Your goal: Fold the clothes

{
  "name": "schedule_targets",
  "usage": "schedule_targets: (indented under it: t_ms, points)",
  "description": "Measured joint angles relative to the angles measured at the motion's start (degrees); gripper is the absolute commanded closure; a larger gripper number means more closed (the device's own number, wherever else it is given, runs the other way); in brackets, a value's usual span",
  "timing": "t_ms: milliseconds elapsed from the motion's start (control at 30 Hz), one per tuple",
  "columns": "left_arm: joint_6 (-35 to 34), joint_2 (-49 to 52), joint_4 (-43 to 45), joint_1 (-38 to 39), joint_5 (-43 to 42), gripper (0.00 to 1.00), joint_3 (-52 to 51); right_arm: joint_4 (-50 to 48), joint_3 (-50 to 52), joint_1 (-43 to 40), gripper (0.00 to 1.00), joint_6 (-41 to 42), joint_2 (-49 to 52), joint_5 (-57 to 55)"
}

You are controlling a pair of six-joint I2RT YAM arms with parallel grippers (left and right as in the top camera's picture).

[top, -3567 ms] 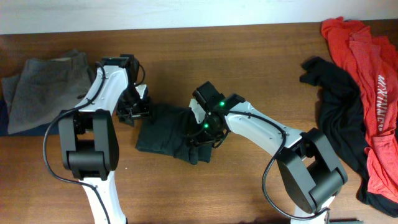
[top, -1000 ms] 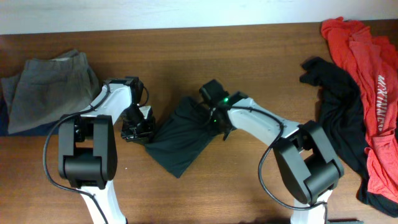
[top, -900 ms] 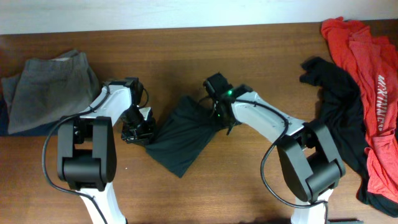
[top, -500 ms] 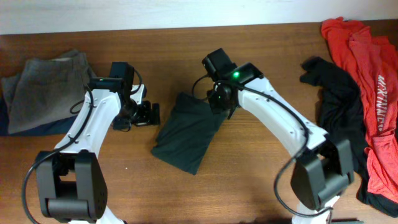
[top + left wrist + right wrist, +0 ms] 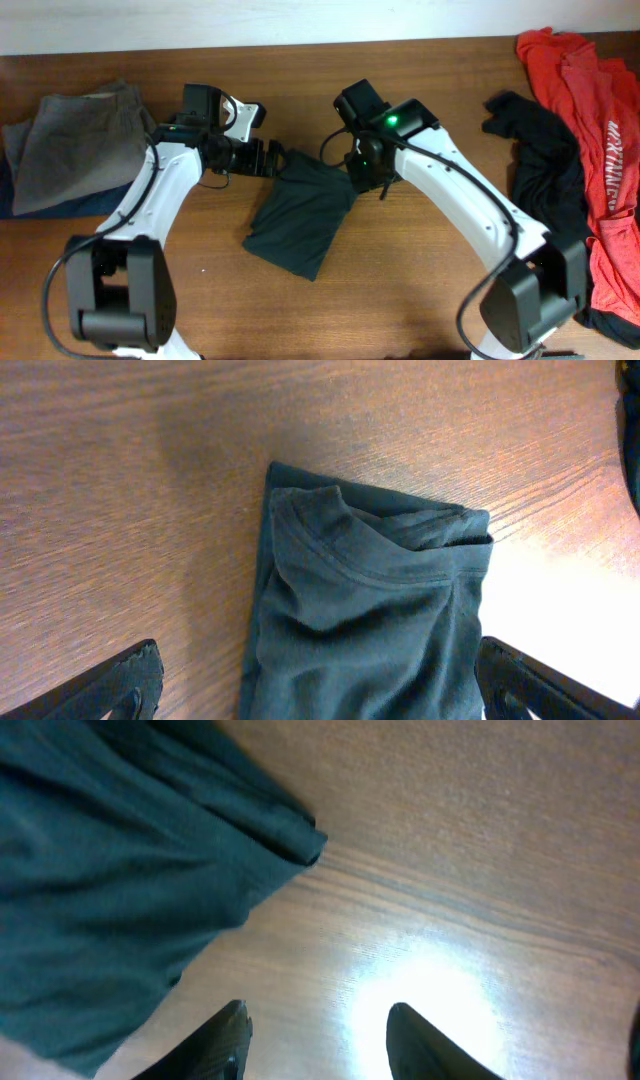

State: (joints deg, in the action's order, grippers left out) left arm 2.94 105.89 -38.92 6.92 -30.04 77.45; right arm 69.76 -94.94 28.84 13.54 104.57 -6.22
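Note:
The left gripper should next grab the folded dark green T-shirt across its layers at the far collar edge [image 5: 320, 169] [image 5: 380, 532], so that it can lay the shirt, still folded, on the grey trousers.
The dark green T-shirt [image 5: 298, 215] lies folded into a compact bundle at the table's middle, with no print showing. My left gripper [image 5: 268, 160] is open at the bundle's far left corner. In the left wrist view its fingers [image 5: 320, 695] straddle the shirt [image 5: 370, 600], whose collar seam shows, without closing on it. My right gripper [image 5: 366, 178] is open and empty beside the bundle's far right corner. In the right wrist view its fingers [image 5: 320, 1045] are over bare wood, with the shirt's corner [image 5: 120, 870] to the left.
Grey trousers [image 5: 75, 140] lie at the far left. A red shirt with white lettering [image 5: 595, 100] lies at the right edge, with a loose black garment [image 5: 545, 175] beside it. The wooden table [image 5: 420, 300] is bare along the front.
Both grippers have let go of the bundle and opened. The left one moved from its left corner to its far corner; the right one rose and shifted slightly right. The bundle slid a little right.

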Motion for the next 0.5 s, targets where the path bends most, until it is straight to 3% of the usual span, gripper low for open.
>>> schedule_targets:
  t_ms: [300, 433, 467, 500]
  points:
    - [2.0, 11.3, 4.1, 0.0, -5.5, 0.02, 0.0, 4.9, 0.0, -0.7, 0.51, 0.0, -7.7, 0.0]
    - [2.8, 13.0, 5.5, 0.2, -7.9, 0.11, 0.0, 6.5, 0.0, -2.7, 0.51, 0.0, -11.6, 0.0]
    - [3.2, 13.5, 5.9, 0.2, -8.8, 0.22, 0.1, 6.9, 0.0, -3.3, 0.51, 0.0, -12.6, 0.0]
    - [3.5, 14.3, 6.3, 0.5, -10.2, 0.27, 0.4, 7.6, 0.0, -4.4, 0.51, 0.0, -14.1, 0.0]
